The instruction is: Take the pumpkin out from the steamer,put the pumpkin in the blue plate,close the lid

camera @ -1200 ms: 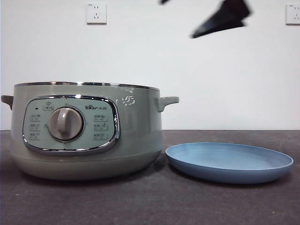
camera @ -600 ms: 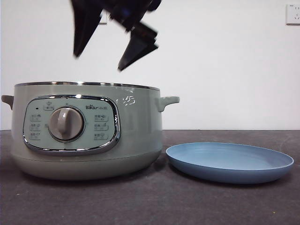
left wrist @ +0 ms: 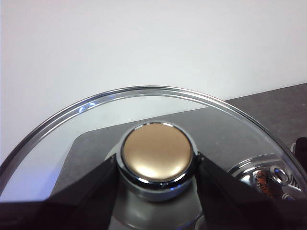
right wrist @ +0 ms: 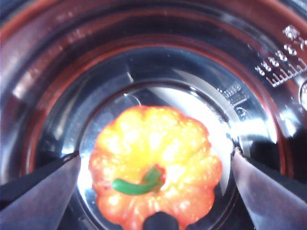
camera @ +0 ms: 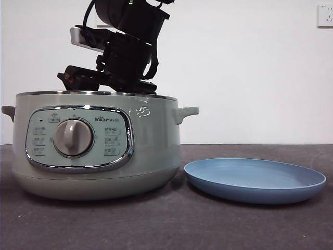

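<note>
The right gripper grabs the pumpkin by its ribbed round body (right wrist: 156,160) next, to bring it out of the steamer onto the blue plate.
The steamer (camera: 93,151) stands at the left of the table with no lid on it. Deep in its shiny pot (right wrist: 144,52) lies the orange pumpkin (right wrist: 148,139), green stem facing up. My right gripper (right wrist: 156,154) is open, one jaw on each side of the pumpkin, not touching it. In the front view that arm (camera: 125,52) reaches down into the pot, its jaws hidden below the rim. My left gripper (left wrist: 156,160) is shut on the knob (left wrist: 156,149) of the glass lid (left wrist: 72,124), held up off the steamer. The blue plate (camera: 255,179) is empty.
The blue plate lies on the dark table (camera: 208,229) just right of the steamer, under its side handle (camera: 186,112). A white wall with sockets (camera: 325,15) stands behind.
The right arm has swung in from the upper right, moved left and dropped into the steamer's opening. Steamer and plate have not moved.
</note>
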Controlling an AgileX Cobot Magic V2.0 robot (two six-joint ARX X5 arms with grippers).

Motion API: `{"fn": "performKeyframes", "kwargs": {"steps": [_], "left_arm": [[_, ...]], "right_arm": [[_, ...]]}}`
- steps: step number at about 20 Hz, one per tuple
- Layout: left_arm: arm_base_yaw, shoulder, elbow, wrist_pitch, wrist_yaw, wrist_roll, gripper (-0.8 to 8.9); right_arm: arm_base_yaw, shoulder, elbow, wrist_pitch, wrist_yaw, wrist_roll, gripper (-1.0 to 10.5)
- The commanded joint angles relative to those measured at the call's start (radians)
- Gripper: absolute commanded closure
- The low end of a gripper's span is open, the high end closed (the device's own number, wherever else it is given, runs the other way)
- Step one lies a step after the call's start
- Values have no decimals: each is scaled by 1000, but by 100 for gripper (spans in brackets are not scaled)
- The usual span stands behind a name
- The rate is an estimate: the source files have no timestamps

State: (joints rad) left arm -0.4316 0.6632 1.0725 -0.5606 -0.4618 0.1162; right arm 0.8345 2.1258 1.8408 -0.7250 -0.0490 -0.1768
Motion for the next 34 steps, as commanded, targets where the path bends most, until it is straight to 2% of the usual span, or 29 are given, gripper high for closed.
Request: {"fn": "performKeyframes", "kwargs": {"steps": [1, 2, 3, 4, 7, 10, 12, 14, 15, 17, 19, 21, 26, 29, 30, 32, 34], "left_arm": [[-1, -13, 9, 41, -7, 13, 822], [-1, -13, 9, 35, -7, 13, 822], [-1, -13, 9, 31, -7, 13, 822], [-1, -13, 9, 28, -7, 13, 822], [-1, -13, 9, 27, -2, 12, 822], [-1, 9, 9, 35, 43, 8, 822], [-2, 33, 9, 68, 52, 8, 822], [-2, 46, 9, 89, 101, 7, 822], [-1, 55, 9, 97, 122, -1, 822], [-1, 68, 9, 111, 129, -12, 822], [-2, 75, 9, 125, 132, -15, 822], [-2, 83, 9, 136, 143, -18, 822], [-2, 114, 9, 144, 161, -38, 822], [-2, 130, 9, 156, 202, -42, 822], [-2, 136, 9, 163, 207, -43, 822], [-2, 142, 9, 173, 208, -43, 822], [-2, 142, 9, 175, 208, -43, 822]], "right_arm": [[4, 15, 0, 4, 1, -7, 536], [5, 15, 0, 0, 0, -7, 772], [5, 14, 0, -5, 0, -8, 934], [5, 14, 1, -6, 0, -6, 963], [7, -34, 1, -33, 1, 4, 963], [-3, -160, 1, -172, 3, 8, 963], [-45, -257, 0, -309, 4, 56, 964], [-111, -332, 0, -420, 6, 101, 964], [-141, -363, -5, -456, 24, 134, 964], [-194, -438, -61, -479, 117, 189, 964], [-223, -526, -168, -448, 199, 227, 964], [-250, -624, -304, -375, 243, 242, 964], [-299, -817, -669, -80, 232, 272, 963], [-299, -801, -791, 59, 229, 282, 963], [-299, -784, -818, 95, 203, 284, 963], [-298, -724, -834, 129, 148, 292, 963], [-299, -658, -834, 164, 159, 292, 930]]}}
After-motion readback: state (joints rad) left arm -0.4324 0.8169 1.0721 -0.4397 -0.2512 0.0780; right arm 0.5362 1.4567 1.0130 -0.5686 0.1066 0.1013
